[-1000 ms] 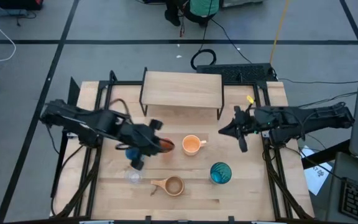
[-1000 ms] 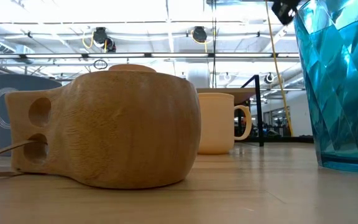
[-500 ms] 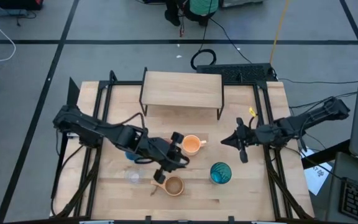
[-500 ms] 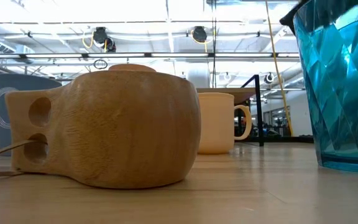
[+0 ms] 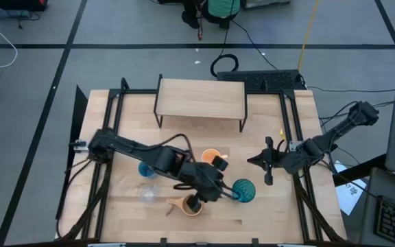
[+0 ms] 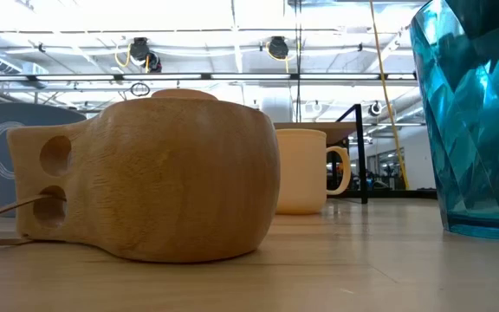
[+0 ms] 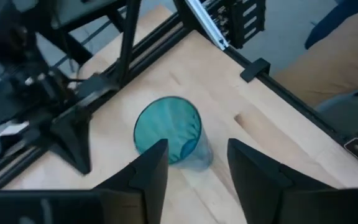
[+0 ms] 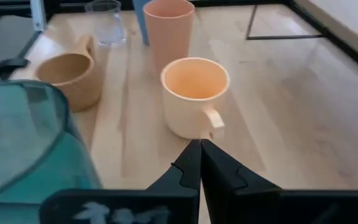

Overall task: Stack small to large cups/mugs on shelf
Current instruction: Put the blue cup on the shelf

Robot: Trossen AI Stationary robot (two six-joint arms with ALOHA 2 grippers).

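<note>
The left gripper will bring the teal tumbler to the right gripper, so it will grab the tumbler by its rim (image 5: 254, 188) next.
My left gripper (image 5: 226, 189) is open and empty, its fingers just left of the upright teal tumbler (image 5: 243, 191). In the left wrist view (image 7: 197, 169) the tumbler (image 7: 169, 129) stands ahead of the gap, untouched. My right gripper (image 5: 266, 165) is shut and empty right of the orange mug (image 5: 211, 158); in its wrist view (image 8: 201, 163) it points at the mug (image 8: 194, 96). The tan wooden cup (image 5: 192, 204), clear glass (image 5: 146, 195) and blue cup (image 5: 145, 170) stand on the table. The orange-brown tumbler (image 8: 168, 28) stands just left of the mug. The shelf (image 5: 201, 99) stands at the far side with nothing on it.
The left arm lies across the table's middle, above the spot between the blue cup and the mug. Black frame rails run along both table sides (image 5: 300, 185). In the low view the wooden cup (image 6: 145, 173) and the teal tumbler (image 6: 475, 113) stand close to the near edge.
My left gripper has swept from beside the blue cup and the orange-brown tumbler toward the table's right and near edges, ending next to the teal tumbler. My right gripper has drawn back a little toward the near edge. The cups have stayed in place.
</note>
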